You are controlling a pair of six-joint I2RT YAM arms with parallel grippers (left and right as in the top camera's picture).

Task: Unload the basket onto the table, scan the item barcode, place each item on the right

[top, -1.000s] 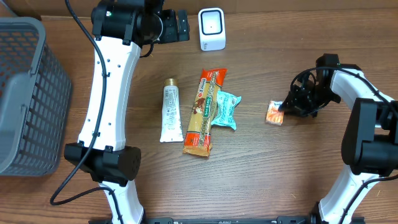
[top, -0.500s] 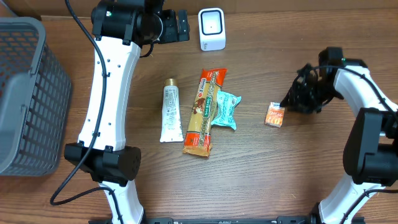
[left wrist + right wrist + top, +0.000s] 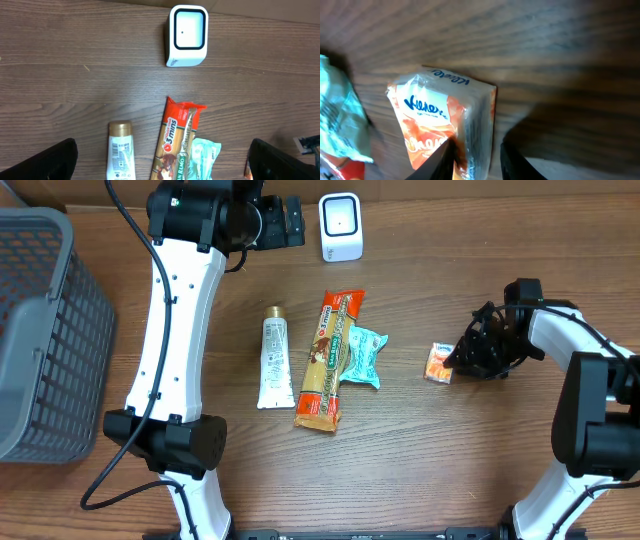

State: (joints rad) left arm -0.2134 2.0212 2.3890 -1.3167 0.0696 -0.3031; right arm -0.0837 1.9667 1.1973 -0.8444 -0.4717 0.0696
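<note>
My right gripper should close on the tissue pack now. Its low fingers have the pack's near side edge between them, so they would catch the pack.
The item, a small orange Kleenex tissue pack (image 3: 438, 363), lies flat on the wooden table at the right. My right gripper (image 3: 460, 358) is low at its right edge. In the right wrist view the pack (image 3: 440, 120) has one finger over its face and the other beside it on the table, with a gap showing; the right gripper (image 3: 476, 152) stands narrowly open. The white barcode scanner (image 3: 341, 227) stands at the back centre. My left gripper (image 3: 284, 222) hovers beside it, wide open and empty; its view shows the scanner (image 3: 186, 35) ahead of the left gripper (image 3: 162, 167).
A white tube (image 3: 273, 363), a long pasta packet (image 3: 327, 360) and a teal packet (image 3: 365, 356) lie side by side mid-table. A grey basket (image 3: 40, 330) stands at the left edge. The teal packet (image 3: 340, 115) shows left of the tissue pack.
My right gripper pulled back from the tissue pack, then came down to its right edge again with its jaws a little wider. The pack shifted slightly. The left arm stayed still.
</note>
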